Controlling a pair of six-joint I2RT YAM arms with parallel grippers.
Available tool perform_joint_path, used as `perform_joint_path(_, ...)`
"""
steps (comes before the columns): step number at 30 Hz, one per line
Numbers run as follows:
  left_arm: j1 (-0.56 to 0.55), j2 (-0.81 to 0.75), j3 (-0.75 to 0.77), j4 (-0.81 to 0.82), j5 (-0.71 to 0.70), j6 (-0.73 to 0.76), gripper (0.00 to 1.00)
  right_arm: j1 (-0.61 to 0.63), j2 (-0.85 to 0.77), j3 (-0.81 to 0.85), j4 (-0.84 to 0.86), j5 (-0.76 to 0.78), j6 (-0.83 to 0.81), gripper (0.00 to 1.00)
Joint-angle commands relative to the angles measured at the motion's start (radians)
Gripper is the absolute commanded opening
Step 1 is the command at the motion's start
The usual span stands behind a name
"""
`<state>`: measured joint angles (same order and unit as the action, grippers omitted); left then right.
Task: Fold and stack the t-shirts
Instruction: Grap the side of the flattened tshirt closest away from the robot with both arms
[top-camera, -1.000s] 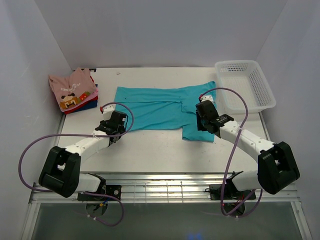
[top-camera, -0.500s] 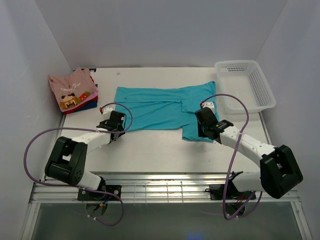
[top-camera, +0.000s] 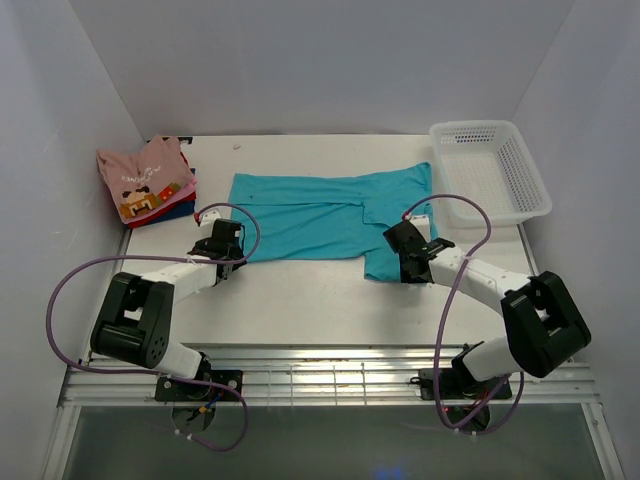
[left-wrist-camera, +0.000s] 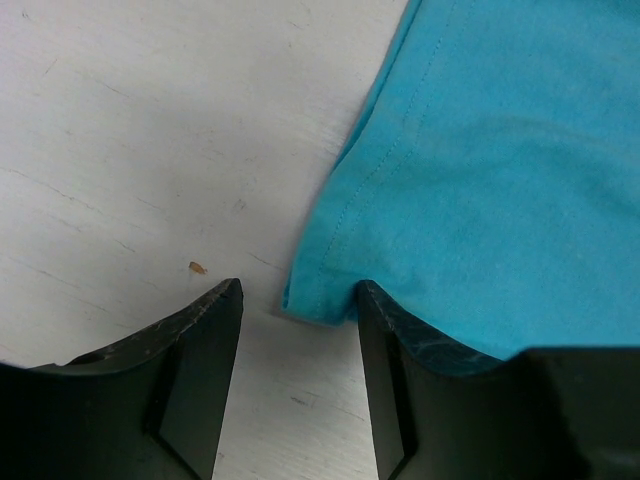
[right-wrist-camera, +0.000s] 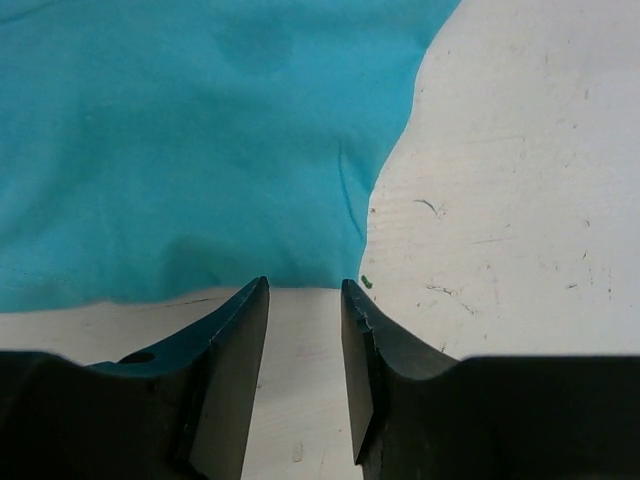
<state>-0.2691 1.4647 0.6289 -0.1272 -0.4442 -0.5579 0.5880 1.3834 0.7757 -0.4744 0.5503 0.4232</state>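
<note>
The puckered hem's corner (top-camera: 240, 263) (left-wrist-camera: 318, 303) is between the open fingers of my left gripper, so it is ready to close on the t-shirt's corner now. Closing now would hold it.
A teal t-shirt (top-camera: 320, 215) lies spread flat mid-table. My left gripper (top-camera: 232, 250) is low at its near-left corner. In the left wrist view that gripper (left-wrist-camera: 300, 300) is open, with the teal corner (left-wrist-camera: 320, 298) lying between the fingertips and the right finger (left-wrist-camera: 400, 350) against the cloth. My right gripper (top-camera: 405, 262) is low at the near hem of the shirt's right flap. Seen from the right wrist, this gripper (right-wrist-camera: 305, 295) is open, its tips just touching the teal hem (right-wrist-camera: 300, 270) near the flap's right corner. A stack of folded t-shirts (top-camera: 145, 180), pink on top, sits far left.
A white mesh basket (top-camera: 490, 170) stands at the back right, close behind the right arm's cable loop. The enclosure's white walls run along the left, right and back. Bare white tabletop (top-camera: 300, 295) lies between the shirt and the arm bases.
Both arms have sunk lower to the table. The left gripper slid up to the shirt's near-left corner; the right one drew toward the front and slightly right to the flap's near hem. Jaw widths look unchanged.
</note>
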Motion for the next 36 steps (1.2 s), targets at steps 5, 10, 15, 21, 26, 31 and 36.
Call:
perform_joint_path(5, 0.005, 0.002, 0.008, 0.006, 0.025, 0.001, 0.59, 0.004, 0.095, 0.031, -0.092, 0.060, 0.088, 0.41)
perform_joint_path(10, 0.005, 0.011, 0.015, -0.002, 0.022, 0.003, 0.56, -0.010, 0.121, 0.022, -0.101, 0.083, 0.109, 0.41)
perform_joint_path(15, 0.005, 0.020, 0.020, -0.006, 0.018, 0.006, 0.54, -0.025, 0.132, 0.010, -0.063, 0.094, 0.094, 0.41)
perform_joint_path(21, 0.005, 0.023, 0.023, -0.011, 0.016, 0.006, 0.53, -0.040, 0.126, -0.013, 0.012, 0.059, 0.054, 0.41)
perform_joint_path(26, 0.005, 0.022, 0.023, -0.015, 0.016, 0.007, 0.53, -0.042, 0.129, -0.027, 0.036, 0.046, 0.034, 0.41)
perform_joint_path(31, 0.005, 0.028, 0.025, -0.017, 0.018, 0.007, 0.52, -0.060, 0.118, -0.029, 0.056, 0.020, 0.009, 0.39)
perform_joint_path(36, 0.005, 0.032, 0.029, -0.022, 0.016, 0.007, 0.44, -0.083, 0.135, -0.024, 0.065, -0.013, -0.009, 0.13)
